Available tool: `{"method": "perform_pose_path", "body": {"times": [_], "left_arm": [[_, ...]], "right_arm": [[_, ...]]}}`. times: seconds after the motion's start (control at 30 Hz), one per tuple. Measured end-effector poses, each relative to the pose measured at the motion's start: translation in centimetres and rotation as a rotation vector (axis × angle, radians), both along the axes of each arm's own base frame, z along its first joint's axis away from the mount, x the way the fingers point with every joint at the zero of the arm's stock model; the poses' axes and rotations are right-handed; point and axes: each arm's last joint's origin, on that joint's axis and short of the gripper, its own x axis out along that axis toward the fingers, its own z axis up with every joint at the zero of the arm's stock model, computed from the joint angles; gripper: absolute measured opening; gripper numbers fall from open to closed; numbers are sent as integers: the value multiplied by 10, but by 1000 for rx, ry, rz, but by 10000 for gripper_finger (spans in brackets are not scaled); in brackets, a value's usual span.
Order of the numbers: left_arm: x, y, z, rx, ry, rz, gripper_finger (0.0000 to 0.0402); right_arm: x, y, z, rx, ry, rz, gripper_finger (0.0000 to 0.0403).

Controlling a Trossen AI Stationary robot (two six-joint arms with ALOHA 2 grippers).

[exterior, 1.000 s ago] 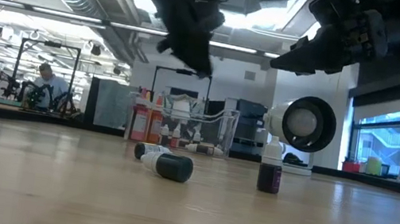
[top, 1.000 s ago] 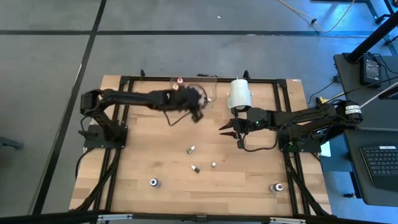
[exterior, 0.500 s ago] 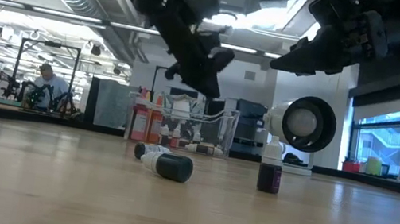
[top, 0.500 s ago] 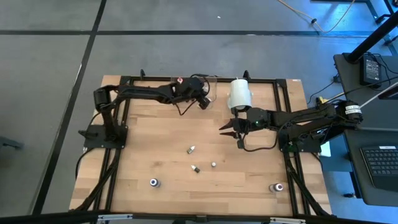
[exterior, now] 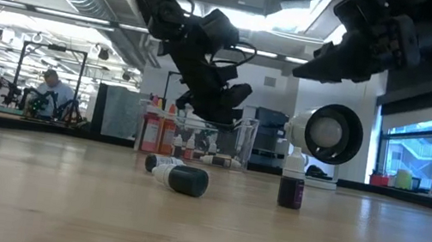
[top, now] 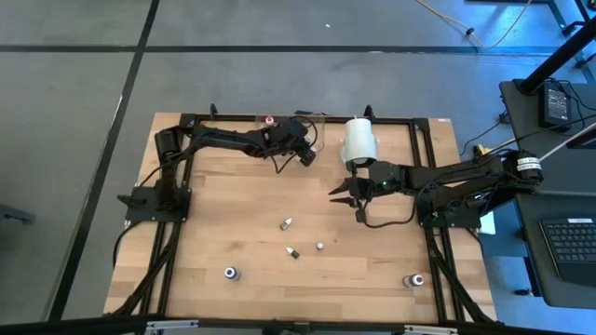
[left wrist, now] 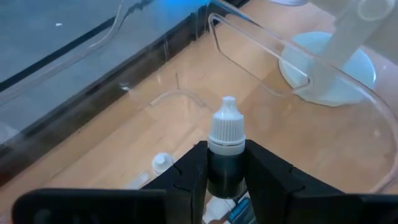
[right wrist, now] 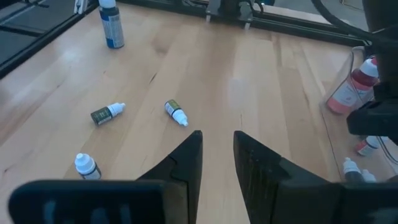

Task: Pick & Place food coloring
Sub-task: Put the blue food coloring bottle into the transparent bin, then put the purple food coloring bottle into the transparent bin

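Note:
The dark bottle (left wrist: 225, 163) hangs well above the clear tray's bottom, within the tray's rim, and would drop into the tray, so my left gripper needs to open its fingers.
My left gripper (top: 305, 156) is shut on a tiny dark food coloring bottle (left wrist: 225, 163) with a white dropper cap. It hangs over the clear plastic tray (top: 317, 119) at the table's far edge, as the low view (exterior: 225, 107) also shows. A few small bottles lie in the tray below (left wrist: 163, 163). My right gripper (top: 337, 194) hovers open and empty near mid-table, right of the tray. Loose bottles lie on the wood: three small ones (top: 287, 223), (top: 292, 252), (top: 319, 246), and two near the front edge (top: 230, 273), (top: 413, 279). My left gripper pinches the bottle's dark body (left wrist: 225, 177), just below the white cap (left wrist: 227, 127), between its two fingers. The bottle lies along the fingers, its cap pointing out past the fingertips. It is lifted clear, above the tray's floor.
The big white cylinder (top: 358, 140) lies at the far edge just right of the tray. Pink-red bottles stand in the tray (exterior: 157, 133). A black frame (top: 186, 119) runs round the table. Bare wood lies between the arms and at the left front.
My left gripper has gone toward the table's far edge and down to the tray, carrying the bottle, its arm stretching out along the far side.

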Motion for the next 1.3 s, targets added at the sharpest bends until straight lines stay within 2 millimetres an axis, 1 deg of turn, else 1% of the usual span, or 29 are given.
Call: {"method": "perform_pose_path", "body": {"times": [0.23,0.43,0.7,0.83,0.9,0.97,1.07,1.13,1.23,1.3], "left_arm": [[2,-4,0,-9,-3,-27,93],[2,-4,0,-10,-4,-27,102],[3,-7,0,17,22,-84,122],[6,-9,4,36,-11,-103,129],[7,-13,14,60,-43,-153,131],[10,-23,28,91,-83,-234,132],[11,-45,50,120,-121,-353,131],[10,-62,65,156,-149,-418,129],[5,-87,89,224,-180,-489,128],[-3,-101,100,242,-192,-527,129]], "right_arm": [[-1,0,-2,33,21,-3,94],[-1,4,-2,92,29,122,95],[-1,4,-2,93,27,125,95],[-1,6,-1,113,18,132,96],[-1,8,0,118,11,141,103],[0,12,-1,114,14,162,118],[3,19,-4,95,11,199,151],[8,23,-6,93,-22,216,174],[16,28,-8,116,-68,227,202],[20,32,-13,134,-61,234,215]]}}
